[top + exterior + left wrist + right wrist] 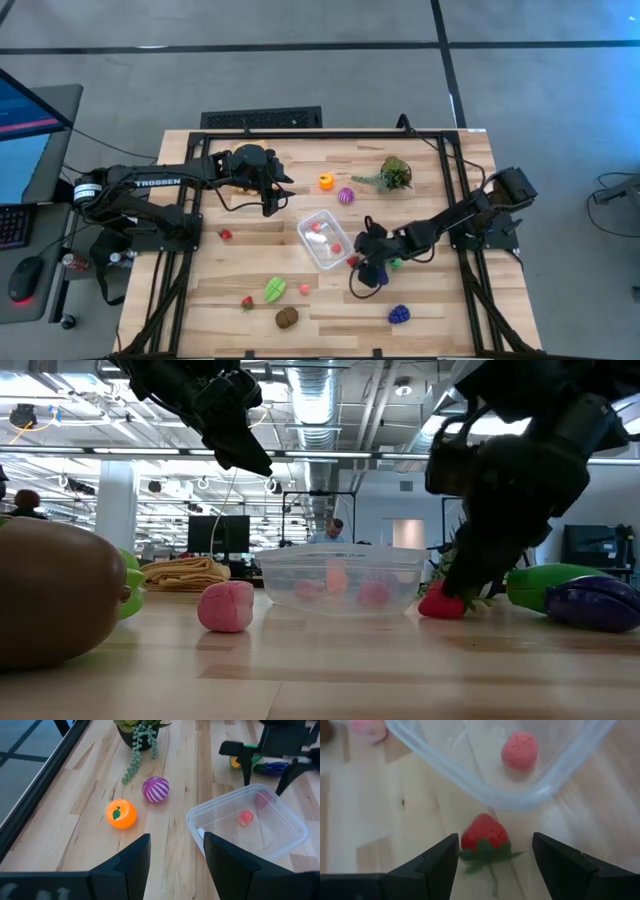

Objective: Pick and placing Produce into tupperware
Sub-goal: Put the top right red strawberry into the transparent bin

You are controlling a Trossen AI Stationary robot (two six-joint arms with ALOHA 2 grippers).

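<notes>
My right gripper will next pick up the strawberry by its red body [352, 261], so that the strawberry can go into the clear tupperware [325, 240].
The clear tupperware [325, 240] stands mid-table with two red-pink pieces [519, 751] inside. Just off its right near corner a red strawberry [485, 832] with green leaves lies on the wood. My right gripper [495, 851] is open and low over it, one finger on each side, with bare wood showing between fingers and fruit. The low view shows the strawberry [440, 603] at the foot of that gripper [478, 575]. My left gripper [275, 195] hangs open in the air, left of and beyond the tupperware [250, 820], with nothing between its fingers.
An orange [326, 182], a striped purple piece [346, 195] and a potted sprig [395, 173] lie toward the far edge. Green [274, 290], pink [304, 289], brown [287, 317], blue [399, 314] and small red pieces [247, 302] lie near the front.
</notes>
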